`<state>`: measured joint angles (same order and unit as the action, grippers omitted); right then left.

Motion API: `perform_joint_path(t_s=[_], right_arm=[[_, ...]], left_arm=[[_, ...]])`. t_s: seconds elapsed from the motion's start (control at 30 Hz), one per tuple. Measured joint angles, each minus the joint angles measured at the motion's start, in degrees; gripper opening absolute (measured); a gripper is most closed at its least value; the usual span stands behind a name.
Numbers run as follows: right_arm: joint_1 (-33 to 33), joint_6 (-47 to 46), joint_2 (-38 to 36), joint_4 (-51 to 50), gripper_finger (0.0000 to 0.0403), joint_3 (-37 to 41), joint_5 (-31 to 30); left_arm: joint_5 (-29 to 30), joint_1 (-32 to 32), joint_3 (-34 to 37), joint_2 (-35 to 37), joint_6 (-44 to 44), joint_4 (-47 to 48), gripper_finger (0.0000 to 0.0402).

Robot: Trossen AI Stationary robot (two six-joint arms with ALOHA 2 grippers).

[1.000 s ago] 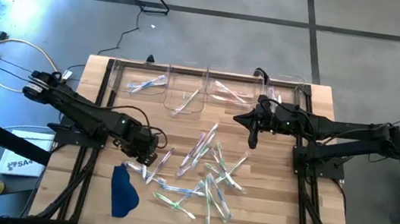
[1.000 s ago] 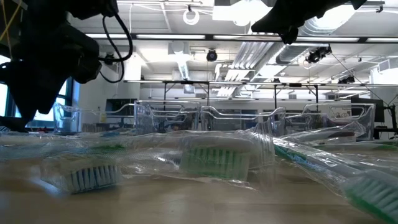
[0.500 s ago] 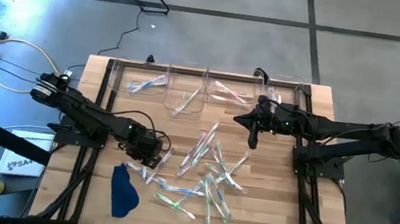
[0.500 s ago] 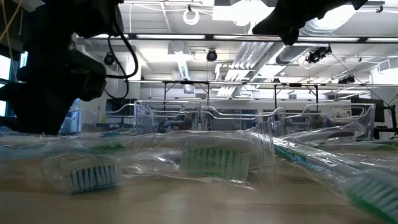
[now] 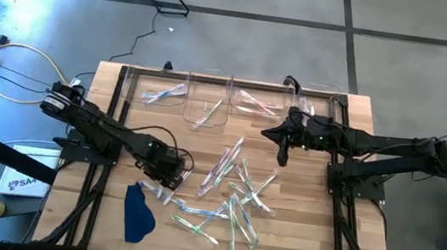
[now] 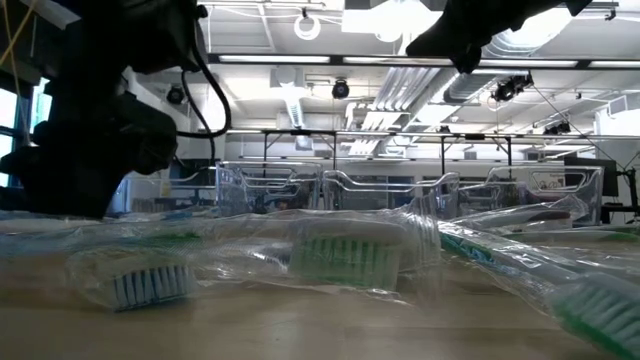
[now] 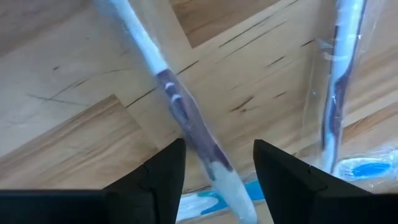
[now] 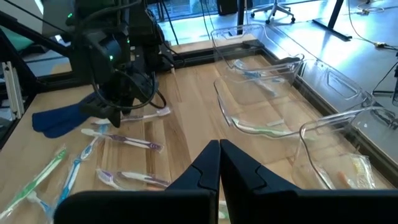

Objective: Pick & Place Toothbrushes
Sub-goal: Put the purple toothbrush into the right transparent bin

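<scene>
My left gripper grabs the whitish-purple toothbrush by its handle's purple part (image 7: 196, 129) next. Then it will hand the toothbrush to my right gripper.
Wrapped toothbrushes (image 5: 232, 196) lie scattered on the wooden table's middle. One whitish-purple toothbrush (image 7: 186, 124) lies flat at the left of the pile. My left gripper (image 7: 216, 177) points down at it, open, one finger on each side of its handle without touching. It stands close above the table (image 5: 173, 173). My right gripper (image 5: 281, 156) hangs shut and high over the table's far middle, its fingers (image 8: 219, 163) pressed together with nothing between them. In the low view the left arm (image 6: 90, 130) is a dark mass at the left.
Clear plastic bins (image 5: 209, 106) stand in a row along the far edge, some with toothbrushes inside (image 5: 164, 94). A dark blue cloth (image 5: 137, 214) lies near the front left. A second wrapped toothbrush (image 7: 339, 93) lies just beside the left gripper.
My left gripper has sunk toward the table over the whitish-purple toothbrush, staying open and pointing down.
</scene>
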<state>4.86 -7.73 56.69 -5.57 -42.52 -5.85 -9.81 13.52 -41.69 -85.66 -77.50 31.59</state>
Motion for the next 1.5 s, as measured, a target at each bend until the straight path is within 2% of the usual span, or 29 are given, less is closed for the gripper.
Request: perform_joint_path(t_s=[0.2,0.53,0.77,1.13,1.3,1.5], right_arm=[[0.0,0.0,0.0,0.1,0.0003,0.0,0.0],[0.0,0.0,0.0,-0.2,0.0003,0.0,0.0],[0.0,0.0,0.0,-0.3,0.0003,0.0,0.0],[0.0,0.1,0.0,-0.3,0.0003,0.0,0.0],[0.0,0.2,0.0,-0.3,0.0003,0.0,0.0],[0.0,0.2,0.0,-0.3,0.0003,0.0,0.0]], left_arm=[[-0.4,0.0,0.0,-0.2,0.3,0.1,0.0175],[-0.5,0.0,0.1,-0.3,0.3,1.2,0.0089],[-0.5,0.0,0.1,-0.4,0.3,1.8,0.0054],[-2.4,0.0,-2.6,0.0,2.8,0.6,0.0044],[2.5,0.0,-6.6,-0.1,6.1,3.9,0.0044],[7.8,0.0,-15.5,-0.1,10.0,14.9,0.0043]])
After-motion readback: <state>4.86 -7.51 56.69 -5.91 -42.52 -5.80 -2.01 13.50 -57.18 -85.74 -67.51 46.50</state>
